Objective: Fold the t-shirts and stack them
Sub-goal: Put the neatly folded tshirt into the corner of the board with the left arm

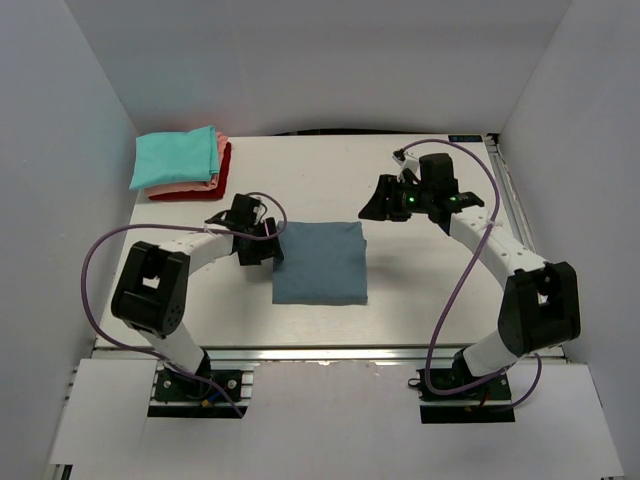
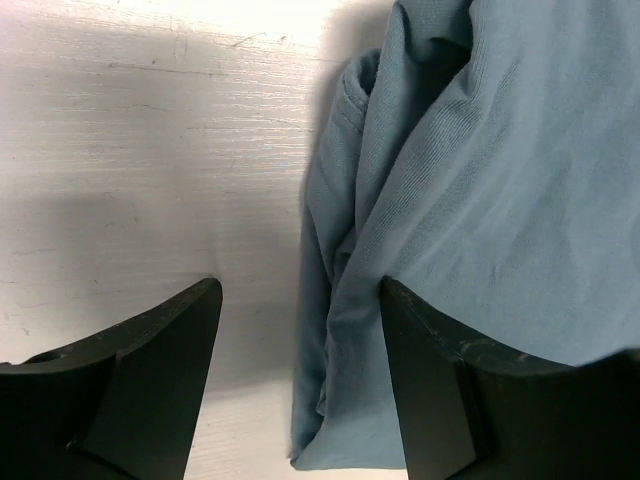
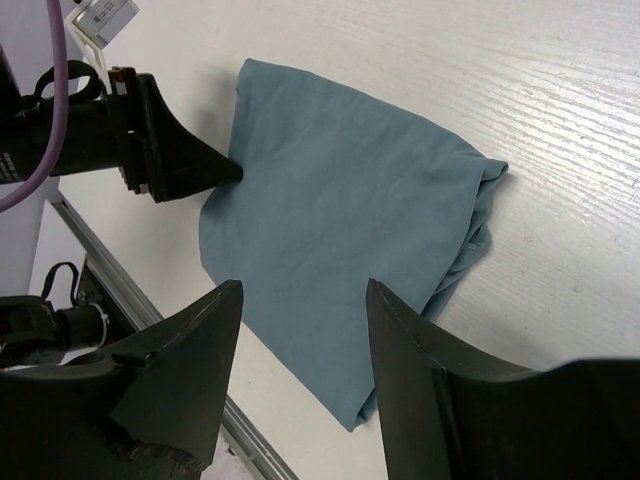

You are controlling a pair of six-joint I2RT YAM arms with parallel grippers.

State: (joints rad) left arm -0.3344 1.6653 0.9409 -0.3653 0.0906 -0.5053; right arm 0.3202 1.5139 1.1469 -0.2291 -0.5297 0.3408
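Observation:
The slate-blue t-shirt should go on the stack still folded, so the left gripper should next grab it by its layered side edge nearest the stack, pinching all the layers.
The slate-blue t-shirt (image 1: 320,262) lies folded into a rectangle at the table's middle. It also shows in the left wrist view (image 2: 480,200) and the right wrist view (image 3: 340,220). My left gripper (image 1: 268,243) is open at its left edge, jaws astride the folded edge (image 2: 300,290), low on the table. My right gripper (image 1: 378,203) is open and empty, raised above the shirt's far right corner (image 3: 303,290). A stack of folded shirts, teal (image 1: 175,157) on salmon-pink (image 1: 218,160) on red (image 1: 195,192), sits at the back left.
White walls enclose the table on the left, back and right. A metal rail (image 1: 330,352) runs along the near edge. Purple cables (image 1: 95,262) loop from both arms.

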